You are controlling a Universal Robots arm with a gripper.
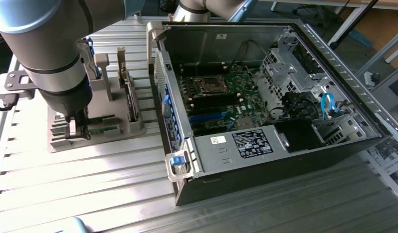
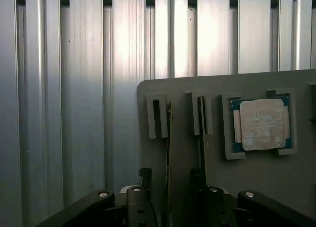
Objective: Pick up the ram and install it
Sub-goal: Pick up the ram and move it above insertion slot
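The ram stands on edge between my open fingers, beside the grey holder's empty slot [image 2: 157, 116], so my gripper will next pinch the ram by its exposed upper edge [image 2: 168, 185].
The ram [image 2: 169, 138] is a thin green board standing on edge just beside an empty slot of the grey holder [image 2: 256, 187]. My gripper [image 2: 170, 190] is open, with one dark finger [image 2: 143, 180] on each side of the board, and I see no contact. A second edge-on board [image 2: 201, 123] stands in the neighbouring slot, close beside the other finger. In the exterior view my gripper [image 1: 77, 130] reaches down into the holder [image 1: 117, 125] at the exterior view's left, and the arm hides much of that holder.
A square silver processor chip [image 2: 261, 123] lies in a recess of the holder beside the boards. The open computer case [image 1: 328, 145] stands at the exterior view's right, its motherboard [image 1: 234, 92] exposed. Ribbed aluminium table [image 1: 88, 184] surrounds both.
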